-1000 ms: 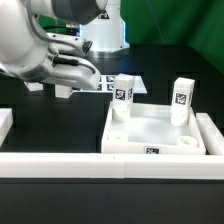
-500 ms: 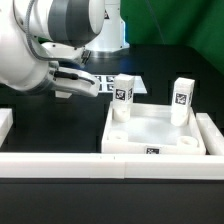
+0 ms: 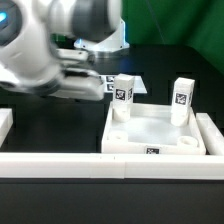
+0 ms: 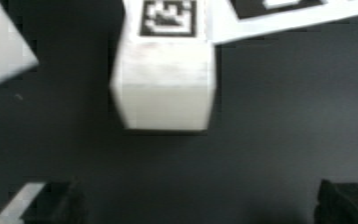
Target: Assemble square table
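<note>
My gripper grabs the white leg's tagged part (image 4: 167, 17) next, to fit another leg onto the square tabletop.
The white square tabletop (image 3: 150, 128) lies tray side up on the black table at the exterior view's right. Two white tagged legs (image 3: 123, 91) (image 3: 182, 96) stand upright at its far corners. In the wrist view a third white leg (image 4: 165, 78) lies on the black surface, its tag at the far end. My gripper (image 4: 201, 205) is open and empty. Its dark fingertips (image 4: 51, 205) stand wide apart on either side, short of the leg and not touching it. In the exterior view my blurred arm and gripper (image 3: 88, 86) hide that leg.
A long white border bar (image 3: 90, 162) runs along the front and another (image 3: 213, 132) along the tabletop's right side. A white piece (image 3: 5, 124) sits at the left edge. The marker board (image 4: 291, 14) lies just beyond the lying leg.
My arm has swung and grown larger in the exterior view, now covering more of the upper left. The gripper end stays near the marker board. The tabletop and standing legs have not moved.
</note>
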Available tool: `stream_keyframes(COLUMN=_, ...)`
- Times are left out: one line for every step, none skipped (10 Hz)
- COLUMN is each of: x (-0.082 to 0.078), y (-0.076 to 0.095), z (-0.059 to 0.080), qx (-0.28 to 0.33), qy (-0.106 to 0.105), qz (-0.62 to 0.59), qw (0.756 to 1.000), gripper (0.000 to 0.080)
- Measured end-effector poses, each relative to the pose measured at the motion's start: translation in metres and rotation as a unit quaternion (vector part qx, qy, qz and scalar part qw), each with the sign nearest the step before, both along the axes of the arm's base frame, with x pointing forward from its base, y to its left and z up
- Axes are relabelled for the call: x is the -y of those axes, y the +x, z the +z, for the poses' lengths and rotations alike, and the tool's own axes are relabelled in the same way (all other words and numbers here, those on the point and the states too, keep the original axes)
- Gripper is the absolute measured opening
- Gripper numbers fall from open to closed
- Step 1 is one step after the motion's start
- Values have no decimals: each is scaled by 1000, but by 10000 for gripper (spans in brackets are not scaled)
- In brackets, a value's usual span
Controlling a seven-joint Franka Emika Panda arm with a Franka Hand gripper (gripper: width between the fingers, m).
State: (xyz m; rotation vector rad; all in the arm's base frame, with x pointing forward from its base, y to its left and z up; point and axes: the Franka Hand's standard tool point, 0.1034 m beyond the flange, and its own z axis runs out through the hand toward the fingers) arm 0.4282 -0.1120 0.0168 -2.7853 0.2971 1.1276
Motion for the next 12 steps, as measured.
stream_keyframes(x=2, y=-11, z=3, qx=1, qy=4, qz=2, qw=1000, gripper=649)
stream_keyframes(x=7, y=-14, z=-2, qx=9, qy=-1, qz=0, qw=1000, gripper=649)
stream_keyframes(x=7, y=-14, z=-2, qx=9, qy=0, qz=1, qw=1000, gripper=649)
stream_keyframes(x=6, y=-14, z=-2, qx=8, qy=0, qz=1, qw=1000, gripper=649)
stream_keyframes(x=6, y=-14, z=-3, qx=8, qy=0, qz=1, qw=1000, gripper=649)
stream_keyframes(x=6, y=-16, z=-3, qx=4, qy=1, qz=-1, qw=1000, gripper=649)
stream_keyframes(x=6, y=-30, z=-3, qx=-41, qy=18, qz=-21, qw=999, gripper=649)
stream_keyframes(x=9, y=-35, z=-7, qx=-58, qy=22, qz=-26, qw=998, gripper=649)
stream_keyframes(x=3, y=-47, z=-3, qx=-94, qy=33, qz=-37, qw=994, gripper=649)
stream_keyframes(x=2, y=-55, z=-2, qx=-145, qy=51, qz=-51, qw=987, gripper=649)
stream_keyframes(x=7, y=-47, z=-10, qx=-134, qy=45, qz=-47, qw=989, gripper=649)
stream_keyframes(x=4, y=-47, z=-8, qx=-134, qy=45, qz=-45, qw=989, gripper=537)
